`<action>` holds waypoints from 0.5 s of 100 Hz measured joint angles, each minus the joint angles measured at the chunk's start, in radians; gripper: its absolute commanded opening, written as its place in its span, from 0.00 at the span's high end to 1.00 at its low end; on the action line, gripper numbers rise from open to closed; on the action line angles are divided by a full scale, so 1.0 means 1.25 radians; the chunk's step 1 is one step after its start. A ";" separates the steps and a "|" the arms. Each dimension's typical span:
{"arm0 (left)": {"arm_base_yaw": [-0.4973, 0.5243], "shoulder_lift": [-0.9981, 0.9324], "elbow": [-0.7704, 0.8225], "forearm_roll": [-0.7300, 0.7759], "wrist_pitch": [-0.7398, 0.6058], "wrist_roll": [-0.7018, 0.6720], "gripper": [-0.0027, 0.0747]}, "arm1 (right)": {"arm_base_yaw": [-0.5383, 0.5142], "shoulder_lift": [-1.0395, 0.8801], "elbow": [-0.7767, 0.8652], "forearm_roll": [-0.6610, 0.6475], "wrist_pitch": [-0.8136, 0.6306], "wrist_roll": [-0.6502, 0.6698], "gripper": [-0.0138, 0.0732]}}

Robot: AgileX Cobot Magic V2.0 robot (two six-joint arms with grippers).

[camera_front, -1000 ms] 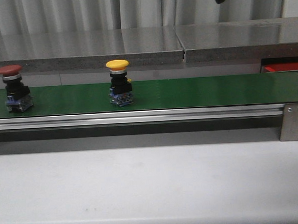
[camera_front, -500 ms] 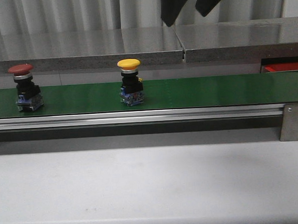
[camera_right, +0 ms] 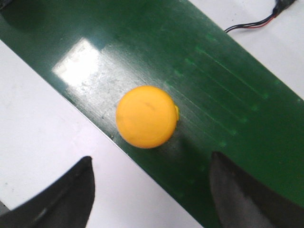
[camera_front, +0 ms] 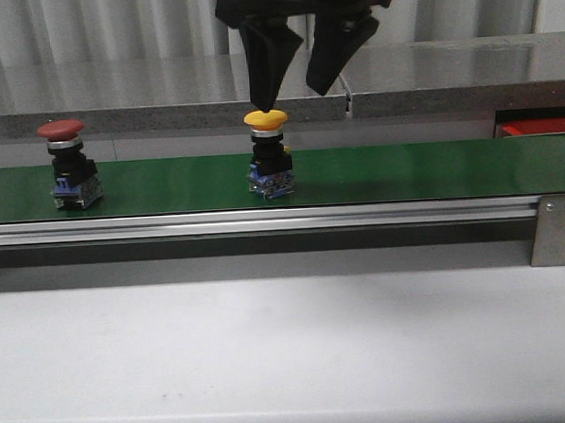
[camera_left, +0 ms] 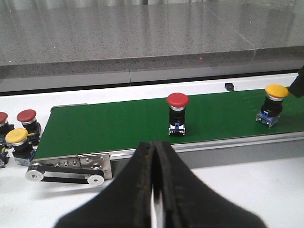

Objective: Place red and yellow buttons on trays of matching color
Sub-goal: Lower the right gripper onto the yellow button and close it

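My fingertips are still above the yellow cap [camera_front: 265, 119], so it is too early to close on the yellow button. My right gripper first lowers toward the button's dark body [camera_front: 271, 167] now.
On the green belt [camera_front: 404, 172] stands a yellow button [camera_front: 268, 155], near the middle, with a red button [camera_front: 69, 166] farther left. My right gripper [camera_front: 290, 88] hangs open just above the yellow button, one fingertip almost over its cap. From the right wrist view the yellow cap [camera_right: 146, 116] lies ahead of the open right gripper [camera_right: 151, 161], not between the fingers. My left gripper [camera_left: 154, 145] is shut and empty over the white table, facing the red button [camera_left: 177, 111] and yellow button [camera_left: 274, 102]. A red tray [camera_front: 541, 127] peeks out at far right; the yellow tray is out of view.
Spare buttons, two red ones [camera_left: 26, 118] and a yellow one [camera_left: 19, 140], stand off the belt's left end by the drive roller [camera_left: 66, 173]. A metal bracket [camera_front: 555, 227] caps the belt's right end. A grey counter [camera_front: 162, 85] runs behind, white table [camera_front: 289, 344] in front.
Both buttons have ridden the belt to the right. The right gripper has come down and leftward from the top edge to just above the yellow button.
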 measured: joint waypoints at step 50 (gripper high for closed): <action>0.000 0.000 0.000 0.000 0.000 0.000 0.99 | 0.000 0.108 -0.045 0.009 -0.008 -0.009 0.69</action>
